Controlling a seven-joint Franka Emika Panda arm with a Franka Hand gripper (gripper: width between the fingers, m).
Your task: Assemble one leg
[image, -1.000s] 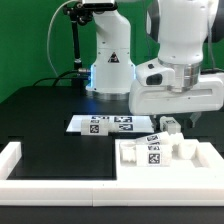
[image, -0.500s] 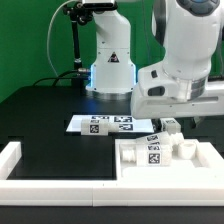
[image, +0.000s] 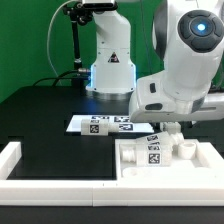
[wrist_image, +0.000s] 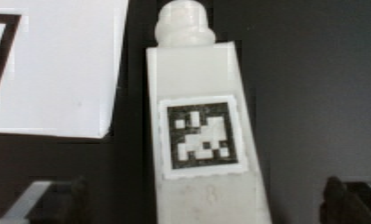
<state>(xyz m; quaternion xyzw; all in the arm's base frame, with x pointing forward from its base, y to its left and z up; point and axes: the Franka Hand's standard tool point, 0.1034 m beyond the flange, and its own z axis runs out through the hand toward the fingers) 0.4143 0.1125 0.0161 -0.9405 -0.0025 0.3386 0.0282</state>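
Note:
The robot should next grab the leg by its plain end below the tag (wrist_image: 214, 200), so the leg's rounded tip stays free for the assembly.
The leg (wrist_image: 203, 110) is a white peg with a black-and-white tag and a rounded tip, lying flat on the black table. It fills the middle of the wrist view. My gripper (wrist_image: 203, 205) is open, with one dark finger (wrist_image: 49, 200) on each side of the leg's tagged end, not touching it. In the exterior view the gripper (image: 172, 130) hangs low over the leg (image: 152, 137), just behind the large white block (image: 160, 155). The arm hides most of the leg there.
The marker board (image: 108, 124) lies at the exterior view's left of the leg; its corner also shows in the wrist view (wrist_image: 49, 70). A white raised border (image: 15, 160) runs along the table's front. The arm's base (image: 108, 62) stands at the back.
The arm's upper body has swung toward the exterior view's right and tilted. The gripper stays low over the leg. The leg and block have not moved.

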